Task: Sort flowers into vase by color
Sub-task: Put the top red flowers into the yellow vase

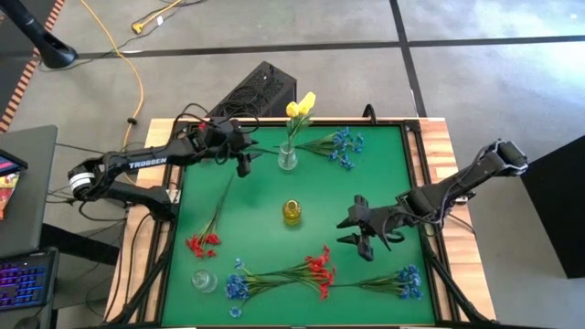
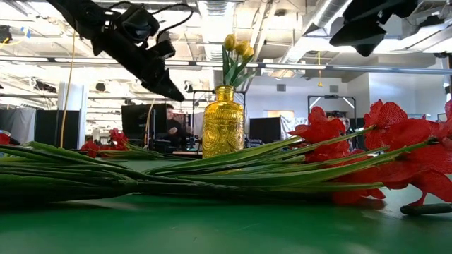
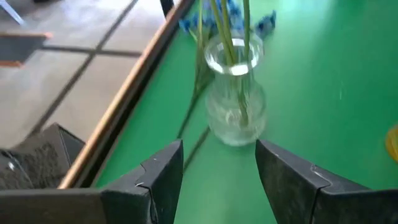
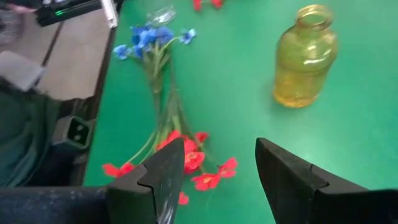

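Note:
The red spray is next for the left gripper, which should grab it by its long green stem to sort the red flowers into their vase.
Yellow tulip heads stand with their stems in a clear glass vase near the far edge. My left gripper hovers open just to the left of that vase, touching nothing. A yellow glass vase stands at mid-table. My right gripper hangs open to its right, above the cloth; its wrist view looks past the open fingers at a red spray and a blue spray. More sprays lie flat: blue by the far edge, red at left.
Along the near edge lie a blue spray, a red spray and another blue spray, stems crossing. A small clear vase stands at the near left corner. A wooden rim frames the green mat.

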